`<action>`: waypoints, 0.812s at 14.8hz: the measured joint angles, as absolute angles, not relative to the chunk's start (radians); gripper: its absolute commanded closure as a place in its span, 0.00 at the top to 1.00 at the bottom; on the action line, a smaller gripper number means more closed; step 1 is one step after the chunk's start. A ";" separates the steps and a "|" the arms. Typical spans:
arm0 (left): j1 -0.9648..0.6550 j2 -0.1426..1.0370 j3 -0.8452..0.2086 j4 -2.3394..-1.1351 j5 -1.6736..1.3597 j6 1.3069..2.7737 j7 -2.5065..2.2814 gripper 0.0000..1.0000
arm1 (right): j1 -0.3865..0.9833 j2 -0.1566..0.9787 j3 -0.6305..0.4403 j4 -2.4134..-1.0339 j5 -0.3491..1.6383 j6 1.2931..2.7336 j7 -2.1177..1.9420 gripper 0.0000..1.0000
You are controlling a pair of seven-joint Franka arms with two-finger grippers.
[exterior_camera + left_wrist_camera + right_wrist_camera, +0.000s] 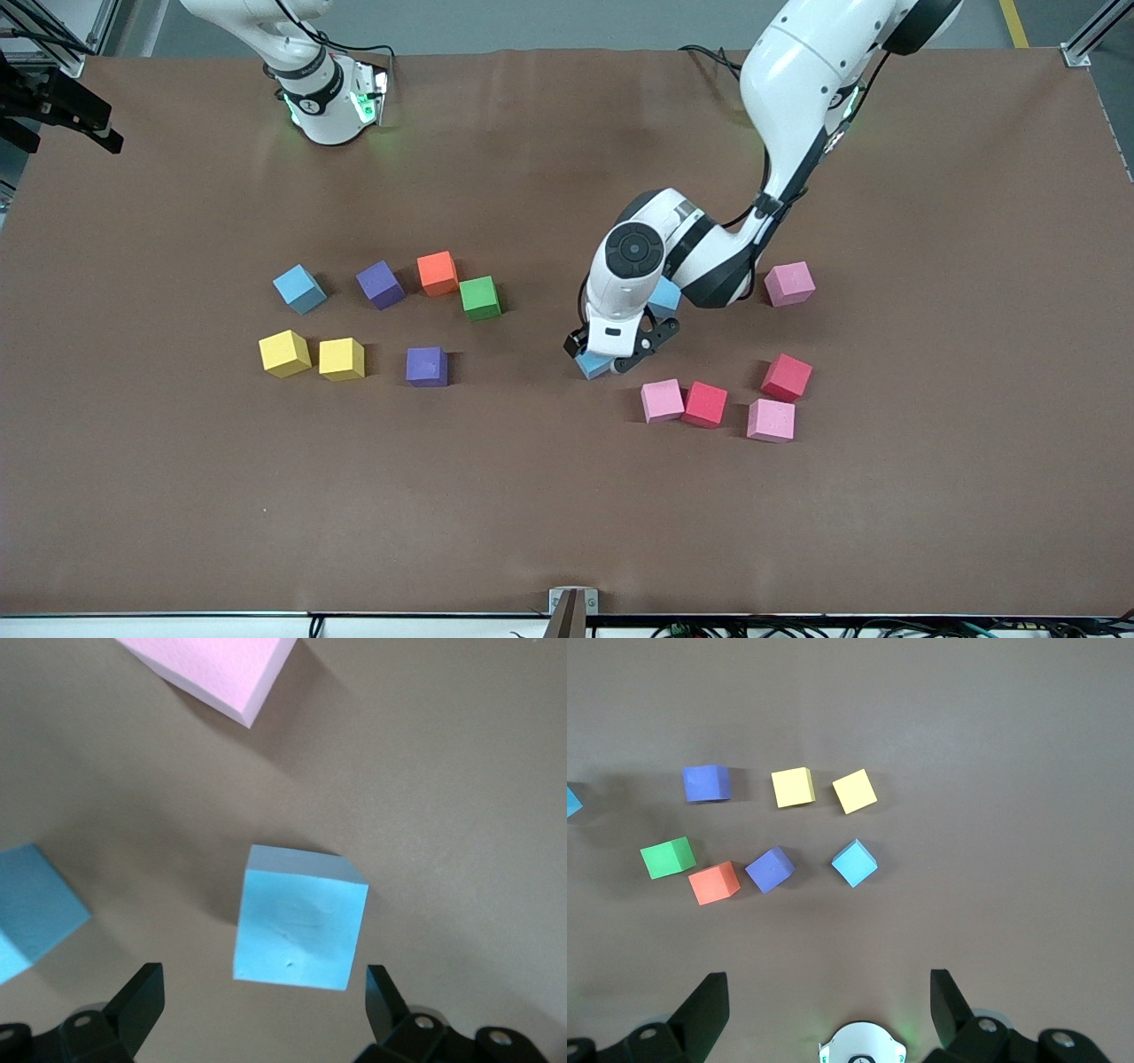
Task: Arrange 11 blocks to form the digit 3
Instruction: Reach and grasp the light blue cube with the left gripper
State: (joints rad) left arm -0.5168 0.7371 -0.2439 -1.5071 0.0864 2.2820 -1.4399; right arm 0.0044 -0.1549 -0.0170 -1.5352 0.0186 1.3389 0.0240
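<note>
My left gripper should move lower before it closes on the block. My fingers are above the light blue block's top (593,365) (298,932), so they would miss the block if I closed now.
The blocks lie scattered and no digit 3 shows. My left gripper (613,353) (263,985) hangs open low over a light blue block (592,365) (299,920), whose near edge is level with the fingertips. A second light blue block (666,294) (31,908) is partly under that arm. The third one (299,289), two purple (381,284) (427,366), the orange (438,273) and the green (480,298) sit toward the right arm's end. Pink blocks (662,400) (771,420) (789,283) and red ones (705,404) (786,377) sit toward the left arm's end. My right gripper (830,992) waits open, high above its base.
Two yellow cubes (284,353) (342,359) sit side by side, nearer the front camera than the third light blue block. The pink block (217,669) nearest the left gripper lies just past the light blue block under it. The right arm's base (328,97) stands at the table's back edge.
</note>
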 measured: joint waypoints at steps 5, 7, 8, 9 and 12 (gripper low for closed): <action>-0.535 0.780 -0.241 -1.464 0.087 2.293 -1.456 1.00 | -0.012 -0.135 -0.023 -1.531 0.016 1.357 0.024 1.00; -0.537 0.799 -0.238 -1.463 0.098 2.299 -1.456 1.00 | -0.037 -0.119 -0.024 -1.529 0.016 1.377 0.024 1.00; -0.537 0.807 -0.235 -1.462 0.105 2.302 -1.456 1.00 | -0.045 -0.106 -0.025 -1.529 0.016 1.383 0.024 1.00; -0.537 0.814 -0.233 -1.460 0.111 2.304 -1.456 1.00 | -0.049 -0.090 -0.025 -1.529 0.016 1.386 0.024 1.00; -0.537 0.824 -0.230 -1.457 0.139 2.304 -1.455 0.75 | -0.052 -0.032 -0.025 -1.529 0.005 1.440 0.024 1.00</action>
